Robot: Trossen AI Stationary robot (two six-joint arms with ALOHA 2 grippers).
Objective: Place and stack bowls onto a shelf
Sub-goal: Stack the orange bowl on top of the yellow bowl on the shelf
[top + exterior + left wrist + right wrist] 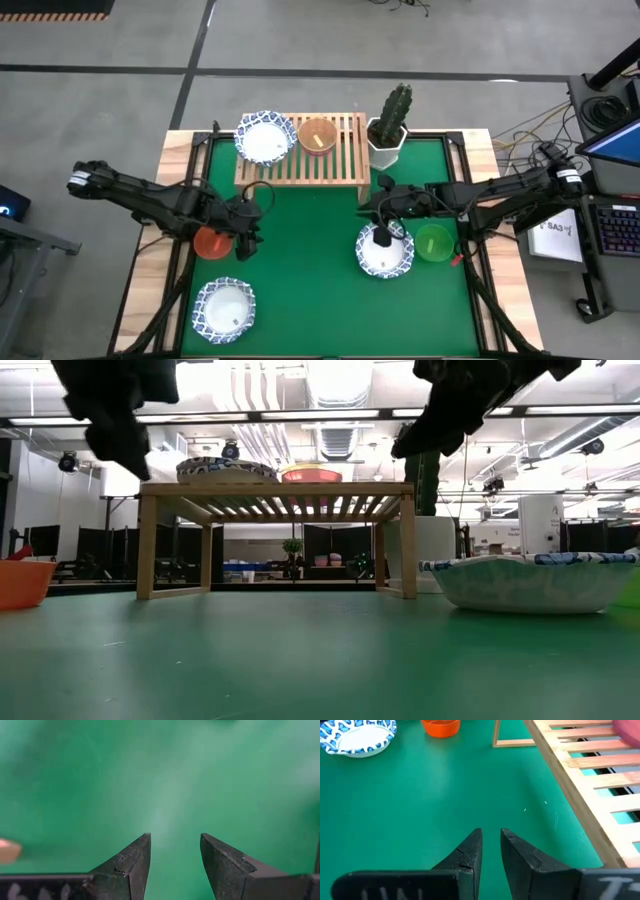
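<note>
I need to pick up the orange-red bowl by its rim [207, 259] with my left gripper next. Then I should stack that bowl into the yellow bowl [317, 135] on the shelf.
The light-wood shelf [300, 165] stands at the table's far side. On its slats sit a white bowl with a blue rim [265, 137] and a small reddish bowl [317, 135] that looks yellow inside. Another blue-rimmed bowl [224, 308] rests near the left front, and a third [385, 252] sits beside a green bowl [434, 243] on the right. An orange-red bowl [210, 242] stands at the left. My left gripper [175, 850] hangs open just right of the orange-red bowl. My right gripper [491, 840] is raised over the third blue-rimmed bowl, its fingers a narrow gap apart and empty.
A cactus in a white pot [390, 125] stands at the shelf's right end. Bare green table [310, 270] lies between the two arms and in front of the shelf. Wooden edges border the table on both sides.
</note>
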